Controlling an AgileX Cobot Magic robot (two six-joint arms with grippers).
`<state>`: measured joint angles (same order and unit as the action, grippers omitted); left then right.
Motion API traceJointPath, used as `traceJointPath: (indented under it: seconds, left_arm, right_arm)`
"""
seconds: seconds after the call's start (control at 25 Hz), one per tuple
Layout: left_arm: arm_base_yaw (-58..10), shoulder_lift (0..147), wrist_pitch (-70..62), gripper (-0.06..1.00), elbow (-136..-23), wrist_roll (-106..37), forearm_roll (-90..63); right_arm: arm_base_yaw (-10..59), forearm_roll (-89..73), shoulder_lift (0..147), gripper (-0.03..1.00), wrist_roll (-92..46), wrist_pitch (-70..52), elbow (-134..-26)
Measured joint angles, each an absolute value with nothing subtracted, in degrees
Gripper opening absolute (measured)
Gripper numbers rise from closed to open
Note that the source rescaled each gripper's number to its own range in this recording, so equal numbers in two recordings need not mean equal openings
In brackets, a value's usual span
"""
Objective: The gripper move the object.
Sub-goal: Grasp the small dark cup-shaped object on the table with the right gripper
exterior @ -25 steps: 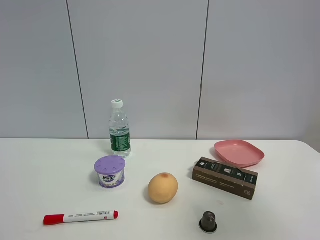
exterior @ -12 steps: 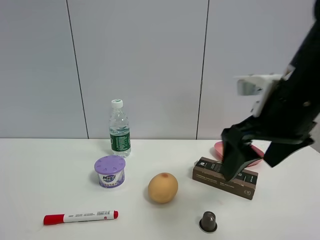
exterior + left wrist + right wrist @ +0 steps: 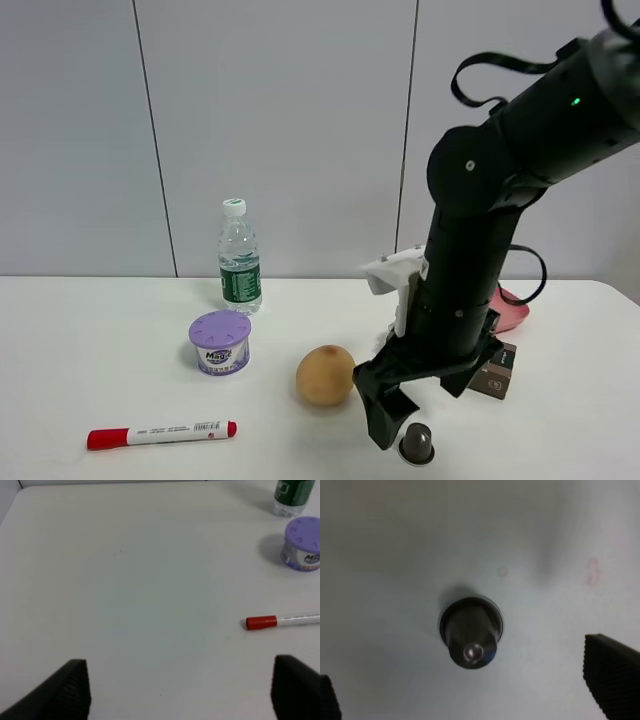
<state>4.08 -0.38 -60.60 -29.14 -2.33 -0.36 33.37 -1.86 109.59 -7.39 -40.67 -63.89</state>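
Note:
Both fingers of my right gripper are still above the capsule's wide rim point(image 3: 416, 460) point(image 3: 471, 601) on the tabletop, so it is too early to close; lowering comes next.
The object, a tiny dark metallic coffee capsule point(image 3: 417, 442), stands rim-down on the white table near the front edge. In the right wrist view the capsule point(image 3: 470, 632) sits centred between the two fingers. My right gripper point(image 3: 412, 412) hangs straight above the capsule, open, with a black fingertip point(image 3: 381, 428) just left of it and not touching. In the right wrist view the right gripper point(image 3: 470, 692) is wide open around the capsule. My left gripper point(image 3: 182, 690) is open and empty over bare table, and it is out of the exterior view.
An orange-yellow fruit point(image 3: 325, 375) lies just left of the arm. A long brown box point(image 3: 496, 372) and a pink plate point(image 3: 510, 310) are partly hidden behind it. A water bottle point(image 3: 240, 265), a purple tub point(image 3: 220, 342) and a red-capped marker point(image 3: 160, 434) stand further left.
The right arm came into view from the right and swung down and left. Its open gripper now stands over the capsule. The capsule and the other things have not moved.

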Motion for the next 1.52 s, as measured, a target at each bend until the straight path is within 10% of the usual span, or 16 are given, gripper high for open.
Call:
traceJointPath:
  seconds: [0.68, 1.52]
  left_arm:
    - [4.08, -0.38, -60.60, 1.00, -29.14, -2.33, -0.36]
    - [4.08, -0.38, -60.60, 1.00, -29.14, -2.33, -0.36]
  right_arm:
    - [33.43, -0.51, 114.29, 1.00, -8.54, -37.78, -63.89]
    - [33.43, 0.96, 114.29, 0.69, -8.95, -36.87, -63.89]
